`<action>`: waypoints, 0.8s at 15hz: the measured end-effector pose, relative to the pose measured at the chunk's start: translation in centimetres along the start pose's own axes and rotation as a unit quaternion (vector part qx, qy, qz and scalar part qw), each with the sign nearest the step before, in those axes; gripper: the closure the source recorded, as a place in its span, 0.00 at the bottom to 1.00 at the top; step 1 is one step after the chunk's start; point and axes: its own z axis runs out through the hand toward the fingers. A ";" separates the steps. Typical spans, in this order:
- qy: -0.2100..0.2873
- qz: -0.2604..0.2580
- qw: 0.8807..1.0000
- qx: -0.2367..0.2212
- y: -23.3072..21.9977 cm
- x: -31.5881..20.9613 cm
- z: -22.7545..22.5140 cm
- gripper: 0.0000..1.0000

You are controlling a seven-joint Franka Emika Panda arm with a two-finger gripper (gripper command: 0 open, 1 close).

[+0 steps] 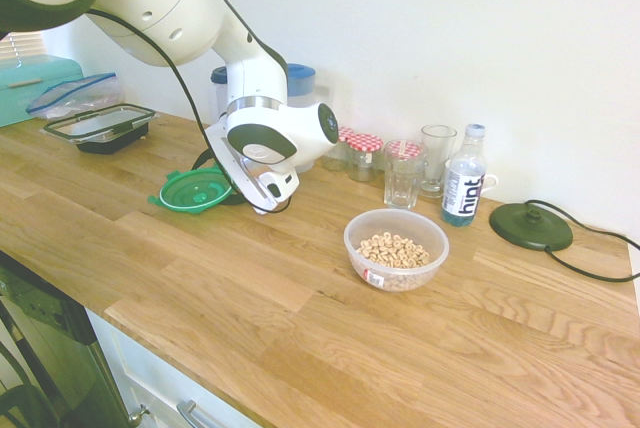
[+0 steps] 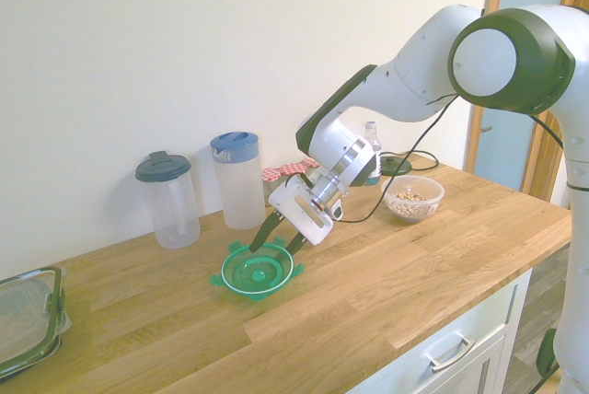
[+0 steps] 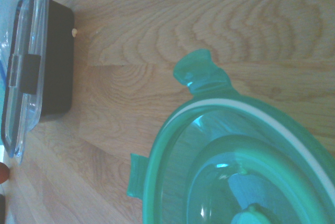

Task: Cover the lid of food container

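Note:
My gripper pinches the green lid by its thin rim (image 1: 232, 193) next, since the lid spreads too wide for my gripper across its round side (image 1: 194, 190).
The round green lid (image 2: 258, 272) lies flat on the wooden counter, seen also in the first exterior view (image 1: 195, 190) and close up in the wrist view (image 3: 235, 166) with its white arc. My gripper (image 2: 281, 240) is tilted down over the lid's edge nearest the arm. It is open, with its dark fingers (image 2: 266, 232) spread just above the rim. I cannot tell whether they touch it. The food container (image 1: 396, 248), a clear round bowl of cereal rings, stands apart toward the counter's other end (image 2: 413, 197).
A rectangular dark-rimmed container (image 1: 100, 126) with a clear lid sits beyond the green lid. Two tall jugs (image 2: 237, 178) stand by the wall. Jam jars (image 1: 363, 153), glasses (image 1: 403, 173), a water bottle (image 1: 463, 180) and a black round base (image 1: 530, 225) line the back.

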 end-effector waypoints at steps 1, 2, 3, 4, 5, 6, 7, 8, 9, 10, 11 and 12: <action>0.000 0.001 1.000 0.000 0.0 0.0 0.0 1.00; -0.001 0.002 1.000 0.000 0.0 0.0 0.0 1.00; -0.002 0.003 1.000 0.000 0.0 0.0 0.0 1.00; -0.003 0.006 1.000 0.000 0.2 0.1 0.1 1.00; -0.003 0.008 1.000 -0.001 0.4 0.2 0.2 1.00; -0.004 0.010 1.000 -0.001 0.5 0.3 0.3 1.00; -0.005 0.012 1.000 -0.002 0.7 0.3 0.4 1.00; -0.005 0.012 1.000 -0.003 0.8 0.3 0.5 1.00; -0.004 0.010 1.000 -0.007 0.8 0.3 0.5 1.00; -0.001 0.009 1.000 -0.012 0.8 0.3 0.6 1.00; 0.000 0.010 1.000 -0.015 0.7 0.2 0.7 1.00; 0.001 0.009 1.000 -0.015 0.7 0.2 0.7 1.00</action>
